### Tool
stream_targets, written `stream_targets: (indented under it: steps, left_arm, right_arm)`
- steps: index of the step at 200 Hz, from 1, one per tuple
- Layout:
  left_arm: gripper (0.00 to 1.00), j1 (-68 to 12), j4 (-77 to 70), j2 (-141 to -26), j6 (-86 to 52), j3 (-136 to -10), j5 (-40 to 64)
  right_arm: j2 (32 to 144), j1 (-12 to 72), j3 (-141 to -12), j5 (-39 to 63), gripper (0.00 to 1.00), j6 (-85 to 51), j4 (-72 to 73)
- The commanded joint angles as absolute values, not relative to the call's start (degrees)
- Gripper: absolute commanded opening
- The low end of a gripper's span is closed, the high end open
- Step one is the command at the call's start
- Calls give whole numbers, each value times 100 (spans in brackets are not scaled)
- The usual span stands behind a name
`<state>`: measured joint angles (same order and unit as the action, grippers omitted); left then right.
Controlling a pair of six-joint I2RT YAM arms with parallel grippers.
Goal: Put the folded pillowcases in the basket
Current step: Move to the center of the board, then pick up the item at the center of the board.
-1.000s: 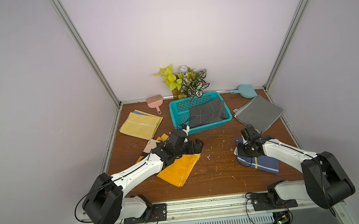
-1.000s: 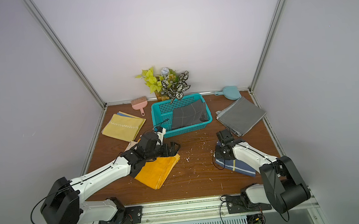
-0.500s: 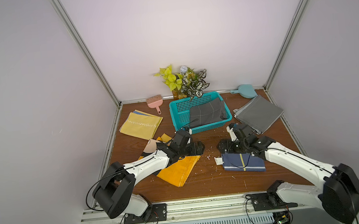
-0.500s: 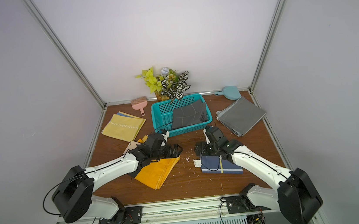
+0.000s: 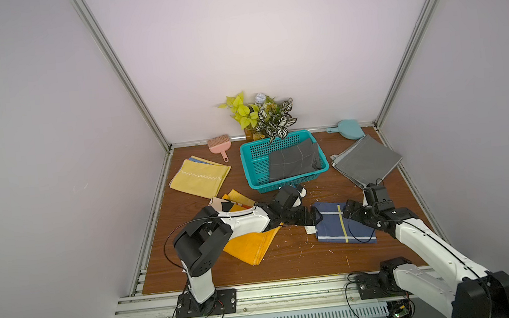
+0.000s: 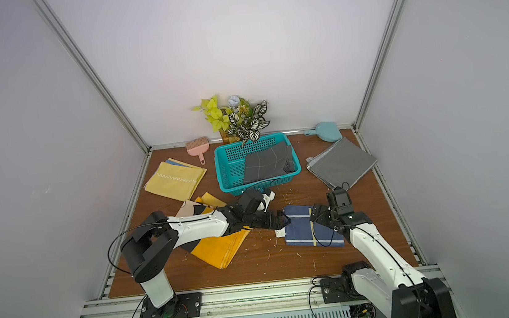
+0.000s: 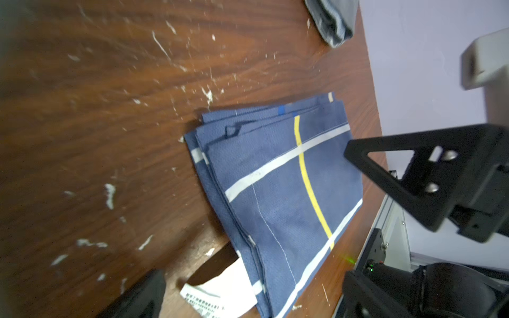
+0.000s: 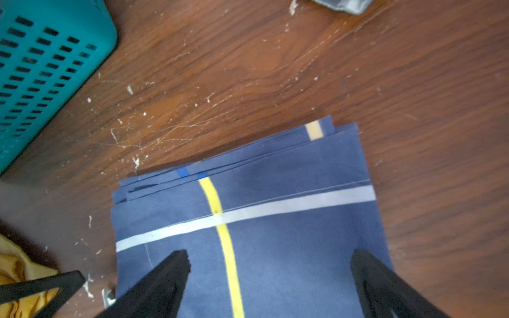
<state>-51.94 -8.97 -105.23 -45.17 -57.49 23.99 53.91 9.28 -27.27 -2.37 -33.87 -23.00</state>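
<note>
The right gripper grabs the folded pillowcase's edge opposite the white label (image 7: 220,289) next. Then it puts the pillowcase in the basket still folded.
The folded pillowcase (image 5: 343,223) (image 6: 312,229) is navy with white and yellow stripes and lies flat on the wood table, in front of the basket. The teal basket (image 5: 249,163) (image 6: 223,166) stands at the back centre with a dark grey checked cloth (image 5: 293,162) inside. My left gripper (image 5: 312,218) (image 7: 253,278) is open at the pillowcase's left edge, where a white label (image 7: 220,289) sticks out. My right gripper (image 5: 350,211) (image 8: 270,256) is open just above its right half. Its fingers (image 8: 165,280) spread over the blue cloth (image 8: 248,220) and grip nothing.
A yellow cloth (image 5: 198,177) lies at the back left and an orange cloth (image 5: 249,244) under the left arm. A grey cloth (image 5: 366,161) lies at the back right. A pink brush (image 5: 219,144), a potted plant (image 5: 261,114) and a teal dustpan (image 5: 348,129) line the back wall.
The pillowcase has slid left toward the table's middle. My right gripper has opened and drawn back over its right half. My left gripper has moved right to its left edge.
</note>
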Motion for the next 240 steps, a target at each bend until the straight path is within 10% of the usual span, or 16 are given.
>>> stream_targets:
  steps: [1,115,147,170,205,227,240]
  left_arm:
    - [100,-5337,-1046,-10779,-4601,-5986,2636]
    - [99,-5405,422,-11894,-3955,-7080,2445]
    - [73,-5405,609,-11996,-3808,-7157,2497]
    - [37,-5405,807,-12027,-3723,-7180,2297]
    - [0,-5391,1018,-11989,-3606,-7184,1991]
    - [0,-5379,972,-11846,-3621,-7081,1843]
    - [0,-5361,933,-11708,-3621,-6995,1767]
  right_arm:
    - [5164,827,-2699,-644,99,-3507,-2234]
    - [5258,434,-2086,-371,99,-3887,-1795]
    - [5306,378,-1769,-141,99,-4019,-1514]
    - [5533,378,-1664,125,96,-3979,-1301]
    - [5745,395,-1615,754,73,-3794,-1128]
    - [5734,426,-1566,965,14,-3778,-1077]
    - [5673,442,-1582,993,0,-3748,-1088]
